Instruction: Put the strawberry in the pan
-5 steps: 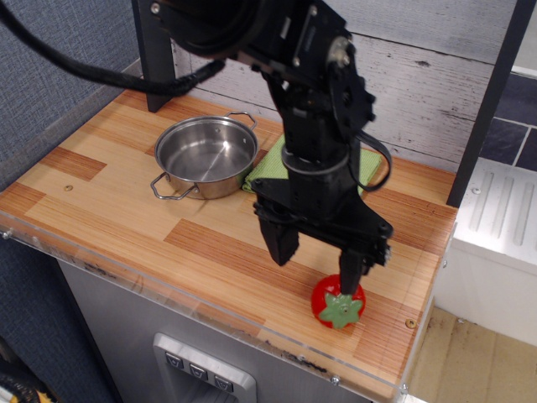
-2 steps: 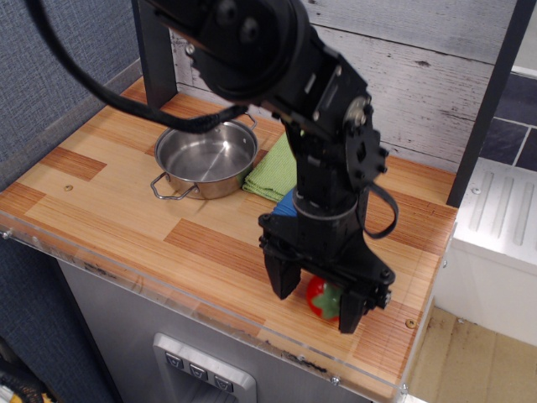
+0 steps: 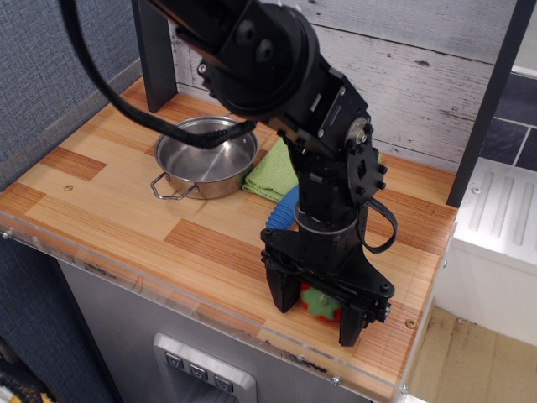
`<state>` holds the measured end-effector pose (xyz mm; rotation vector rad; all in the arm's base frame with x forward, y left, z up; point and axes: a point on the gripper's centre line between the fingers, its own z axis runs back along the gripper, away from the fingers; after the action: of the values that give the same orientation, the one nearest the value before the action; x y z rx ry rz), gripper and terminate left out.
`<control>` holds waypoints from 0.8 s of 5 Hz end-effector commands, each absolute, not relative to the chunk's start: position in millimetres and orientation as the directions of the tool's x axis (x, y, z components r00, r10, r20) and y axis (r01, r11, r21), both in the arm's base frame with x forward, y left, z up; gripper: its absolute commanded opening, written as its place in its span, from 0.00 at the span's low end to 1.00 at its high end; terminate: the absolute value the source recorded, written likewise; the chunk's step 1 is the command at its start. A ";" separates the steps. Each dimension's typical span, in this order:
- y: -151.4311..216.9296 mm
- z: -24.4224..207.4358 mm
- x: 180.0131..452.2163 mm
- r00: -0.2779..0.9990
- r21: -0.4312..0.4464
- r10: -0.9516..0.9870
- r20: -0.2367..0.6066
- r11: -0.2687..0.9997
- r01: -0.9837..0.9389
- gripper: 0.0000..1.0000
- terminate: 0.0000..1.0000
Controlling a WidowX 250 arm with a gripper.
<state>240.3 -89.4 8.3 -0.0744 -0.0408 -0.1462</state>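
The strawberry (image 3: pixel 316 300) needs to go in the pan (image 3: pixel 205 155), so I should grab it by its red sides next.
The strawberry (image 3: pixel 316 300), red with a green leaf cap, lies on the wooden counter (image 3: pixel 126 201) near its front right edge. My black gripper (image 3: pixel 316 309) reaches down over it with its two fingers on either side of the fruit, one left and one right. The jaws stand spread around it, and I cannot see them touching it. The arm hides most of the strawberry. The pan (image 3: pixel 205 155), a shiny steel pot with two wire loop handles, stands empty at the back left, well apart from the gripper.
A green cloth (image 3: pixel 270 175) lies right of the pan, and a blue object (image 3: pixel 284 209) peeks out behind the arm. A dark post (image 3: pixel 154 57) stands at the back left. The counter's front edge has a clear plastic lip (image 3: pixel 210 323).
The gripper has come down from above the strawberry until its fingers straddle it. The arm now covers more of the fruit. The pan has not moved.
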 end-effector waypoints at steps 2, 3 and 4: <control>-5.7 110.0 284.8 0.954 -0.122 0.016 0.301 0.992 0.022 0.00 0.00; 44.9 132.5 306.9 0.943 -0.089 0.108 0.314 0.992 -0.084 0.00 0.00; 95.1 118.3 319.7 0.952 -0.058 0.157 0.264 0.987 -0.147 0.00 0.00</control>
<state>320.1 91.9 99.7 -0.0524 -0.2127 0.1598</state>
